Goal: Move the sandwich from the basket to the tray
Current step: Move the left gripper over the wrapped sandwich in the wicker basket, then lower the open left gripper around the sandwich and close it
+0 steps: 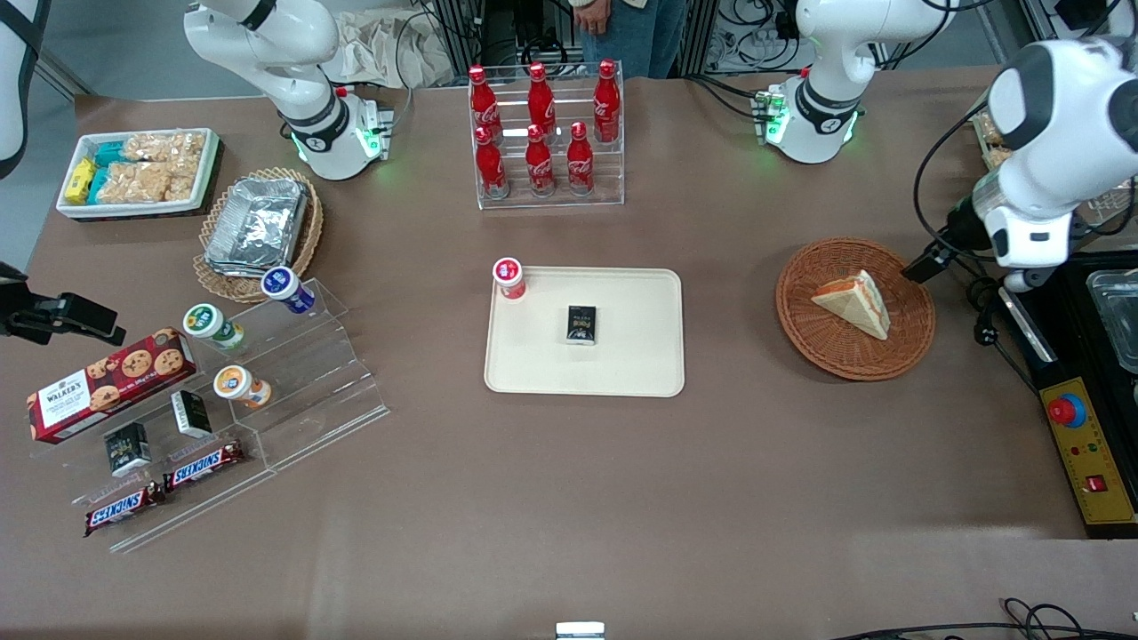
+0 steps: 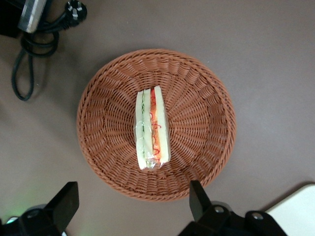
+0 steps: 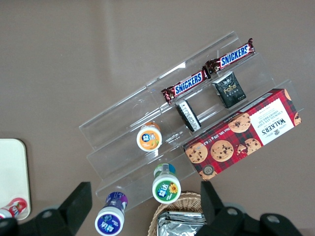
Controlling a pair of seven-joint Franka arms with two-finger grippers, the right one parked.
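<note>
The sandwich has its sloping filling edge facing up, so my left gripper will grab it across its flat bread sides next.
The sandwich, a wrapped white-bread wedge with orange-red and green filling, lies in the middle of the round reddish-brown basket toward the working arm's end of the table. From the wrist, the sandwich shows filling-edge up inside the basket. My left gripper hovers high over the basket's rim. It is open, its fingers spread wide with nothing between them. The cream tray sits mid-table, and one corner of the tray shows in the wrist view.
On the tray are a small black box and a white-capped red bottle at its corner. A rack of cola bottles stands farther back. A control box with a red stop button and cables lie near the basket.
</note>
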